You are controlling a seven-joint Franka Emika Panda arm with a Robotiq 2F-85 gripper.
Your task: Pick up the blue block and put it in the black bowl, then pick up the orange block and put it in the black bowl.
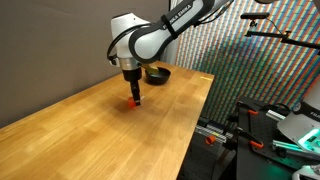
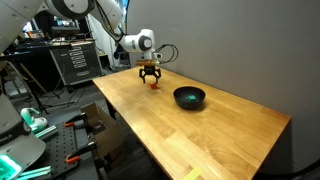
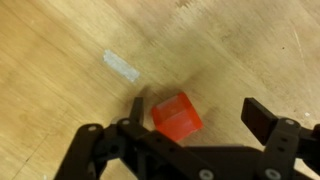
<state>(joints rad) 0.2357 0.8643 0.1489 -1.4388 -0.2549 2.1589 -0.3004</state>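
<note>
My fingers are still slightly too high for the orange block's sides, with tabletop showing underneath, so it is too early to close. My gripper should lower about 2 cm and move about 2 cm outward first, then close on it.
The orange block (image 3: 176, 113) is a small bright red-orange cube on the wooden table. In the wrist view it lies between my open fingers, close to the left one. My gripper (image 3: 195, 110) is open and still slightly too high around the block. In both exterior views the gripper (image 1: 134, 97) (image 2: 150, 80) hangs just above the table over the orange block (image 1: 135, 102) (image 2: 153, 86). The black bowl (image 1: 156, 73) (image 2: 189, 97) stands apart on the table. Something dark green shows inside the bowl in an exterior view; I cannot tell if it is the blue block.
The wooden table (image 1: 110, 130) (image 2: 200, 135) has edges near racks and equipment on stands (image 1: 270, 125) (image 2: 40, 130). A grey wall stands behind the table (image 2: 240, 50). A pale strip of tape (image 3: 121, 66) lies on the wood near the block.
</note>
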